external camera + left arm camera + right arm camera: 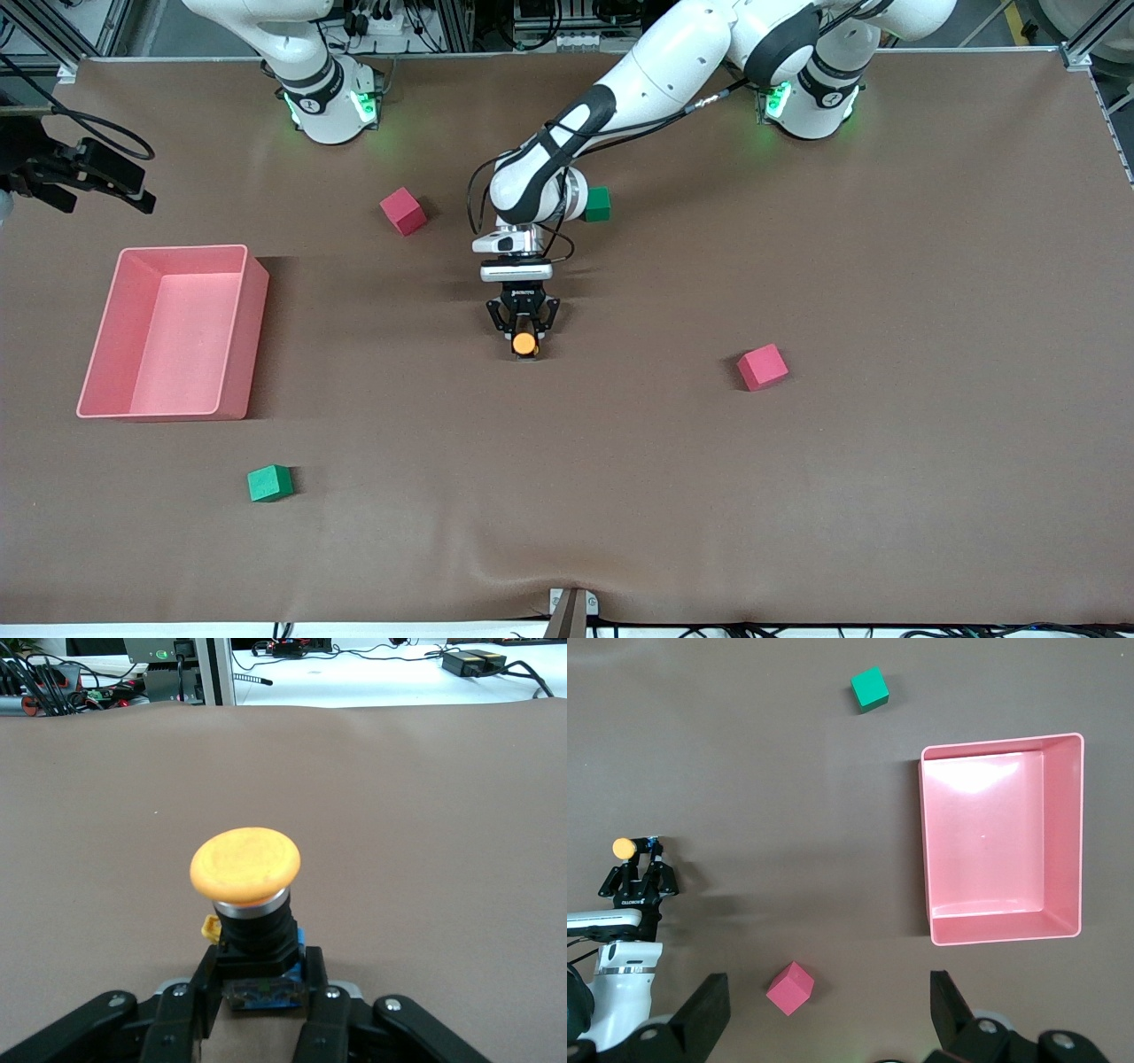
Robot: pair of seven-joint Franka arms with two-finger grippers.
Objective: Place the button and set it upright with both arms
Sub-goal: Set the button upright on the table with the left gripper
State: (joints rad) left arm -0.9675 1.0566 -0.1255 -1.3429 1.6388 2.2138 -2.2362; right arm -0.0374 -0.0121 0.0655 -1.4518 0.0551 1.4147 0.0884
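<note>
The button is cap up with its base [525, 357] [264, 994] down on the brown tabletop, so it would stay upright. My left gripper should open.
The button [524, 342] has a round orange cap, a black body and a bluish end. It stands cap up in the middle of the brown mat. My left gripper [524, 333] reaches in low from the left arm's base and is shut on the button's [245, 866] lower body, a finger [314, 979] on each side of the bluish end. I cannot tell whether the button rests on the mat. My right gripper [828, 1001] hangs high over the mat, open wide and holding nothing, with a red cube [788, 988] far below it.
A pink bin [257, 292] sits toward the right arm's end. Red cubes lie near the right arm's base [403, 211] and toward the left arm's end [762, 367]. One green cube [269, 483] lies near the front camera, another [596, 204] under the left arm.
</note>
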